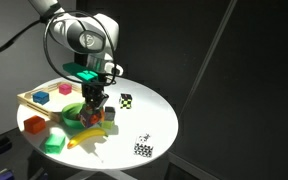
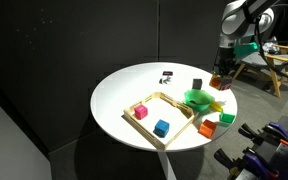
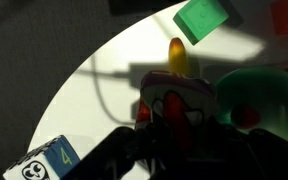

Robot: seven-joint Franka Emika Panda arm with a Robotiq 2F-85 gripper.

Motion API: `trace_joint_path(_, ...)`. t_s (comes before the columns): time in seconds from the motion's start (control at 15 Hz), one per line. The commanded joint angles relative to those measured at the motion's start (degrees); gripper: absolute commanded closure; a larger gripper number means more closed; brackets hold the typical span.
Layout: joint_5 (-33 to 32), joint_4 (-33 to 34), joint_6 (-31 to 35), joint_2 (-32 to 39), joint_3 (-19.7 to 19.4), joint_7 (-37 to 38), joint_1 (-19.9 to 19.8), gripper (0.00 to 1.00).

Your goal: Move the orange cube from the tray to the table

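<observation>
The colourful patterned cube hangs with its lower edge above the yellow banana, so my gripper should keep holding it for now. I should move it about 12 cm across, past the banana, and lower it about 10 cm onto the open white tabletop before letting go.
My gripper (image 2: 220, 82) hangs by the table's edge beside the green bowl, well away from the wooden tray (image 2: 174, 100). It is shut on the colourful patterned cube (image 2: 220, 85), which shows as a red and white patterned piece (image 3: 180, 106) between the dark fingers in the wrist view. In an exterior view the gripper (image 1: 92, 108) stands low over the white table (image 1: 149, 120), just past the bowl. The cube hangs in the air, clear of the tabletop. The tray (image 1: 26, 99) holds a pink cube (image 1: 41, 98) and a blue cube (image 1: 66, 90).
A green bowl (image 1: 74, 115) sits right by the gripper, with a yellow banana (image 1: 89, 136) in front. A flat orange block (image 1: 34, 124) and a green block (image 1: 54, 143) lie nearby. Checkered cubes (image 1: 126, 100) (image 1: 143, 149) stand on the table.
</observation>
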Motion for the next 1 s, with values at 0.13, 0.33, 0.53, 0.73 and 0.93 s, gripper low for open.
trace_joint_path(0.13,4.25,3.19,1.96,2.00,-1.39,-0.05,-2.62,0.84)
trace_joint_path(0.33,5.46,5.49,1.70,4.01,-2.06,0.55,-3.59,0.84)
trace_joint_path(0.53,6.27,7.99,1.63,6.64,-2.51,0.98,-4.43,0.84)
trace_joint_path(0.73,7.04,10.90,1.55,9.80,-2.70,1.43,-5.21,0.84)
trace_joint_path(0.93,7.27,13.46,1.57,12.75,-2.74,2.38,-5.80,0.84)
